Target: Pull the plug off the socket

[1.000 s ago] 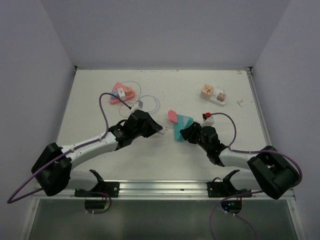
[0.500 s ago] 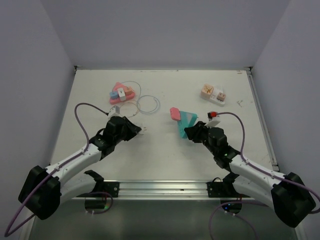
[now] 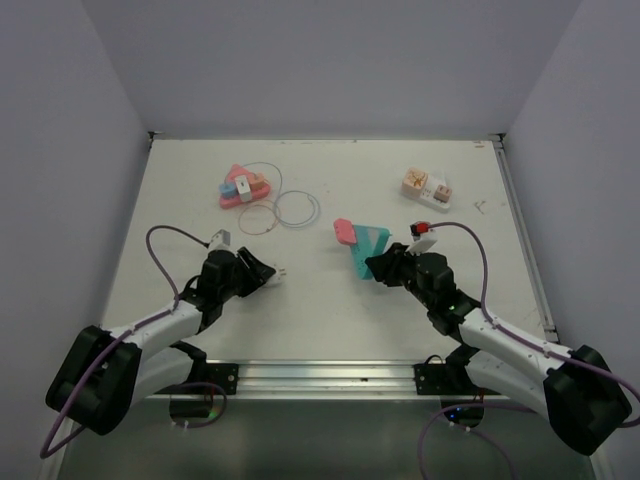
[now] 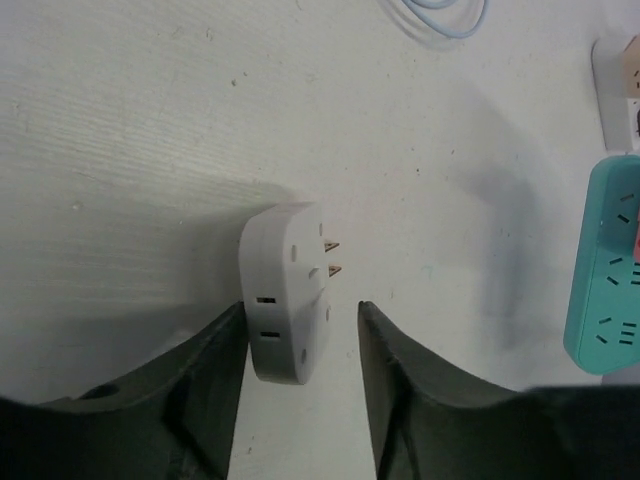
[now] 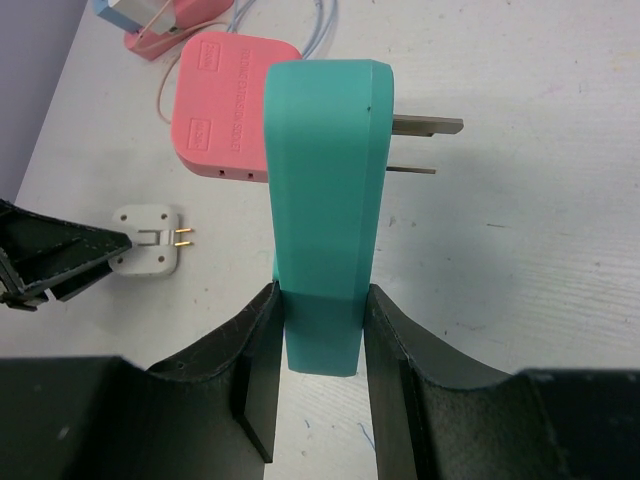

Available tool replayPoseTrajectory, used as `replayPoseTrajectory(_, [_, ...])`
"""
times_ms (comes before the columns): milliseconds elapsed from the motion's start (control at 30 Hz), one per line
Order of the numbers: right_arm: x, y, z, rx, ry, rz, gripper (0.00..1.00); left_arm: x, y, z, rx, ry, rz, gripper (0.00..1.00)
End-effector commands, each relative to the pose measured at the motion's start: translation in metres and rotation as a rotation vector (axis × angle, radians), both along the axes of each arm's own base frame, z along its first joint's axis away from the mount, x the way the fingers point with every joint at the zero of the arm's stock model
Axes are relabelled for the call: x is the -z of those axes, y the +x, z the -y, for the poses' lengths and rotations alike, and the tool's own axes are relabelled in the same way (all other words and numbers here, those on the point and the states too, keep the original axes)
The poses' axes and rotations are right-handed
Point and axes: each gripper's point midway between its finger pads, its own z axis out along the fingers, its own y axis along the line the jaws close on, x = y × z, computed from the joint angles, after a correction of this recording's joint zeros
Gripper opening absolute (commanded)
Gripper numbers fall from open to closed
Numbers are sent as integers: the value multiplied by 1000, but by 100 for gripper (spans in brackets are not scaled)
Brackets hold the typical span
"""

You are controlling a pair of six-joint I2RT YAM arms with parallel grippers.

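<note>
Next, my left gripper grabs the pink plug [image 5: 222, 106] across its broad sides, from the side away from the teal socket [image 5: 320, 200], to pull the plug off.
The white plug [image 4: 285, 300] lies on the table with its two brass pins bare, seen too in the right wrist view [image 5: 150, 250]. My left gripper [image 4: 301, 312] is open around it: the plug rests against the left finger, with a gap to the right one. From above, this gripper [image 3: 265, 272] sits left of centre. My right gripper [image 5: 320, 295] is shut on the teal socket [image 5: 320, 200], held on edge near the table's middle [image 3: 367, 250]. A pink plug [image 5: 225, 110] sits against the socket's far side.
A pink block with small plugs [image 3: 240, 187] and thin cable loops [image 3: 285, 208] lie at the back left. A white and orange power strip [image 3: 425, 187] lies at the back right. Two metal prongs [image 5: 425, 125] stick out of the teal socket.
My left arm drew back to the left and nearer with the white plug, away from the teal socket, then its jaws parted. The right gripper kept its hold on the socket.
</note>
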Motion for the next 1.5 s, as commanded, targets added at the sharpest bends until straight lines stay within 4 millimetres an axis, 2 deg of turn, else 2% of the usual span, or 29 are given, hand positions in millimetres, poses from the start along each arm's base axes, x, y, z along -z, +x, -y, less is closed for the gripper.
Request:
replayPoseTrajectory(0, [-35, 9, -11, -27, 47, 87, 0, -11, 9, 0, -2, -28, 76, 55])
replayPoseTrajectory(67, [-34, 10, -12, -28, 50, 83, 0, -7, 6, -3, -11, -28, 66, 63])
replayPoseTrajectory(100, [-34, 10, -13, -32, 50, 81, 0, -6, 4, -4, -13, -30, 62, 71])
replayPoseTrajectory(233, [-34, 9, -15, -49, 47, 82, 0, -10, 2, -8, -28, -21, 62, 86])
replayPoseTrajectory(300, [-35, 8, -18, -66, 49, 82, 0, -19, 4, -9, -31, -21, 83, 96])
replayPoseTrajectory(367, [-38, 8, -20, -82, 48, 93, 0, -30, 6, -9, -31, -15, 93, 100])
replayPoseTrajectory(500, [-40, 4, -27, -131, 53, 98, 0, -56, 12, -3, -4, -19, 93, 100])
replayPoseTrajectory(533, [-41, 3, -29, -142, 58, 99, 0, -71, 15, 5, 31, -43, 110, 100])
replayPoseTrajectory(633, [-41, 1, -35, -175, 66, 96, 0, -97, 18, 21, 82, -109, 130, 100])
replayPoseTrajectory(800, [-42, -2, -42, -209, 86, 95, 0, -131, 26, 45, 131, -174, 162, 98])
replayPoseTrajectory(867, [-43, -2, -43, -215, 93, 97, 0, -130, 30, 55, 134, -166, 151, 97])
replayPoseTrajectory(900, [-44, -2, -44, -218, 94, 97, 0, -138, 29, 68, 162, -170, 159, 97])
replayPoseTrajectory(933, [-44, -2, -44, -221, 96, 98, 0, -131, 32, 72, 152, -153, 140, 97])
replayPoseTrajectory(1133, [-48, -4, -47, -234, 104, 103, 0, -117, 36, 110, 182, -210, 93, 89])
replayPoseTrajectory(1300, [-48, -5, -49, -241, 104, 104, 0, -120, 43, 136, 220, -220, 89, 84])
replayPoseTrajectory(1467, [-47, -7, -50, -248, 104, 102, 0, -113, 46, 150, 228, -214, 74, 75])
